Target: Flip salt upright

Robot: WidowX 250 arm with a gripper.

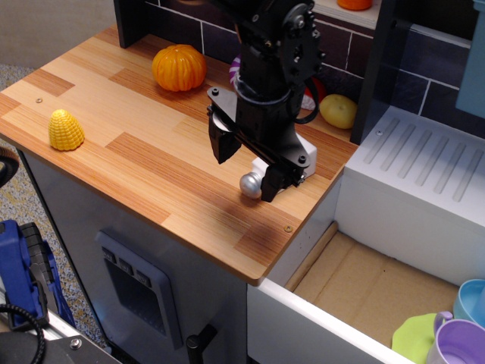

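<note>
The salt needs to be flipped upright, so my gripper should grab it by its silver ball top (251, 185) next.
The salt (251, 184) lies on its side on the wooden counter (136, 159), near the right front corner. Its silver ball top points front-left. Most of its white body (262, 166) is hidden under my gripper. My black gripper (248, 164) hangs right over the salt and is open. One finger (221, 142) stands left of the ball and the other finger (273, 186) right beside it. I cannot tell whether the fingers touch the salt.
An orange toy pumpkin (179, 67) sits at the counter's back, a yellow corn toy (66, 130) at the left, and a yellow fruit (338, 111) behind the arm. The counter edge is close to the right. Beyond it are a white drainer (424, 171) and a drawer with cups (455, 334).
</note>
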